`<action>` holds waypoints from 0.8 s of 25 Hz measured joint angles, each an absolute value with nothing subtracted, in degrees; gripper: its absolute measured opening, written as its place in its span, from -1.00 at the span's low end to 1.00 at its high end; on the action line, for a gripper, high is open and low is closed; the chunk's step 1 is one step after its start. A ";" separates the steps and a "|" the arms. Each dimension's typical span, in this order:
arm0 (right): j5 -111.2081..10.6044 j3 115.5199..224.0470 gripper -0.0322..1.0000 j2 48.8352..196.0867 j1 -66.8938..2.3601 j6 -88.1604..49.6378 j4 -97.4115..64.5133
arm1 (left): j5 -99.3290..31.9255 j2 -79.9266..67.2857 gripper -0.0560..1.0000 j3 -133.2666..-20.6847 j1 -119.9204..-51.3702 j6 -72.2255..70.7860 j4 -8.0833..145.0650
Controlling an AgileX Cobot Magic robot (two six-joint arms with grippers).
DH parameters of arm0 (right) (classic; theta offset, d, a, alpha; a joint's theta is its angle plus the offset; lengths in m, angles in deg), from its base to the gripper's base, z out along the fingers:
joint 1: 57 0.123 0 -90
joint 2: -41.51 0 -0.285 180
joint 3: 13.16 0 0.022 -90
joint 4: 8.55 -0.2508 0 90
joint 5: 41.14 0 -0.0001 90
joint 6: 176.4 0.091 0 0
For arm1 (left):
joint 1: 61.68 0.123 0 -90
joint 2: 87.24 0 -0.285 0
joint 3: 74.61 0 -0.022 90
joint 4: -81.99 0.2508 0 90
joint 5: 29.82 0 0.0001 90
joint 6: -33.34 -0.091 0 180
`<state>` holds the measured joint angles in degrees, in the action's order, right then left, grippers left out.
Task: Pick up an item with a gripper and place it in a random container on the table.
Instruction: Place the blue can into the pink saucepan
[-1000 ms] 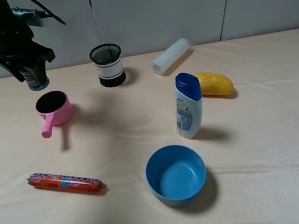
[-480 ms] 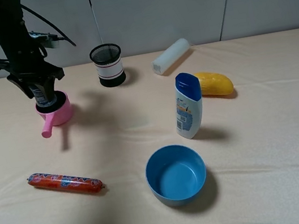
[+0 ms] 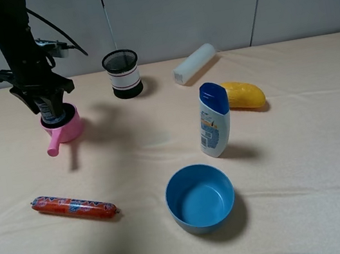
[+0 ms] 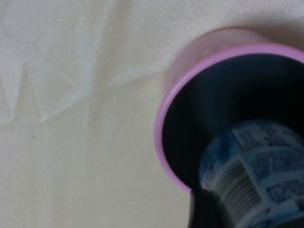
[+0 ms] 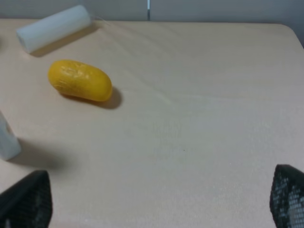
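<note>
The small dark jar's lower part (image 3: pixel 52 116) sits inside the pink toy saucepan's rim (image 3: pixel 73 131) and the jar would stay in it, so it is time for my left gripper to open now.
My left gripper (image 3: pixel 45 101), a black claw, is shut on the small dark jar (image 3: pixel 48 111) with a blue label. It holds the jar upright with its lower part inside the pink toy saucepan (image 3: pixel 71 126) at the back left of the table (image 3: pixel 129 153). In the left wrist view the jar (image 4: pixel 256 171) sits low within the pan's dark inside, close to the pink rim (image 4: pixel 164 118). My right gripper (image 5: pixel 156 202) is open and empty over bare cloth; it does not show in the exterior view.
A black mesh cup (image 3: pixel 122 73), a white cylinder (image 3: pixel 194 63), a yellow object (image 3: pixel 243 94) and a white-and-blue shampoo bottle (image 3: pixel 213 120) stand at the back and middle. A blue bowl (image 3: pixel 200 197) and a red sausage (image 3: pixel 74 207) lie in front.
My left gripper moved down with the jar, from above the saucepan into it. In the last half second it barely moved.
</note>
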<state>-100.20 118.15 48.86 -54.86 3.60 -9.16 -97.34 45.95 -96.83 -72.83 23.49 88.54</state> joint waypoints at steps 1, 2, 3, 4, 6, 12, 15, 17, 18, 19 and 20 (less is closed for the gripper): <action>-100.20 118.15 0.41 48.86 -54.86 3.60 -9.16 | -97.34 45.95 0.05 -96.83 -72.83 23.49 88.58; -100.20 118.15 0.41 48.86 -54.86 3.60 -9.16 | -97.34 45.95 0.05 -96.83 -72.83 23.49 88.58; -100.20 118.15 0.41 48.86 -54.86 3.60 -9.16 | -97.34 45.95 0.05 -96.83 -72.83 23.49 88.60; -100.20 118.15 0.41 48.86 -54.86 3.60 -9.16 | -97.34 45.95 0.05 -96.83 -72.83 23.49 88.65; -100.20 118.15 0.41 48.86 -54.86 3.60 -9.16 | -97.34 45.95 0.05 -96.83 -72.83 23.49 88.72; -100.20 118.15 0.41 48.86 -54.86 3.60 -9.16 | -97.29 45.95 0.06 -96.83 -72.83 23.49 88.72; -100.20 118.15 0.41 48.86 -54.86 3.60 -9.16 | -97.29 45.95 0.23 -96.83 -72.83 23.49 88.72; -100.20 118.15 0.41 48.86 -54.86 3.60 -9.16 | -97.29 45.95 0.51 -96.83 -72.83 23.49 88.81; -100.20 118.15 0.41 48.86 -54.86 3.60 -9.16 | -97.29 45.95 0.63 -96.83 -72.83 23.49 88.81; -100.20 118.15 0.41 48.86 -54.86 3.60 -9.16 | -97.29 45.95 0.76 -96.83 -72.83 23.49 88.81; -100.20 118.15 0.41 48.86 -54.86 3.60 -9.16 | -97.29 45.95 0.84 -96.83 -72.83 23.49 88.81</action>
